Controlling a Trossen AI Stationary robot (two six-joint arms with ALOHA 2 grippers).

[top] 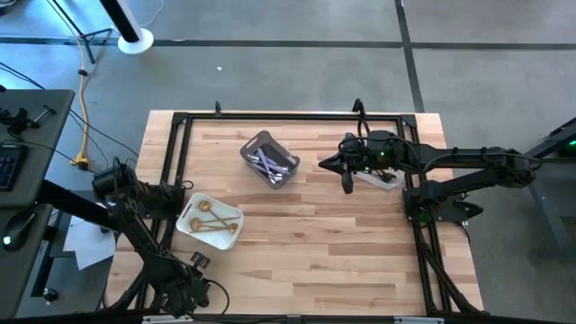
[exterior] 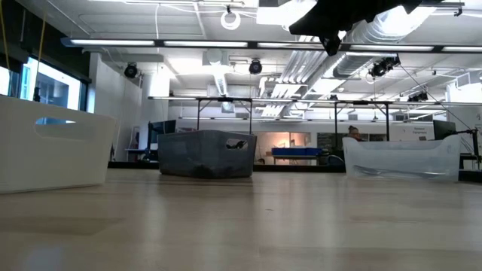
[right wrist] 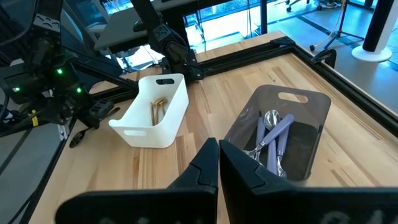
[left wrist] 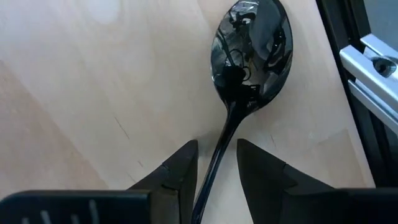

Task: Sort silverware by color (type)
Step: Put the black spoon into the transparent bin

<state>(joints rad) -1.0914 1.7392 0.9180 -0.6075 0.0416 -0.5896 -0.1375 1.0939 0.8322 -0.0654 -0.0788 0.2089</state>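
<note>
The left gripper grabs the black spoon's thin handle just behind the bowl next. The bowl is wider than the open fingers.
A black spoon lies flat on the wood by the table's near edge, toward the left, bowl up. Its slim handle runs back between the fingers of my left gripper, which points straight down over it, open; a gap shows on either side of the handle. In the high view this gripper stands just on the near side of the white tray and hides the spoon. My right gripper hangs shut and empty above the table's far right, over the clear tub.
The white tray holds gold pieces. The grey bin at the far middle holds silver and lilac-handled pieces. The black frame rail runs close beside the spoon. Bare wood lies between the containers and the near edge.
</note>
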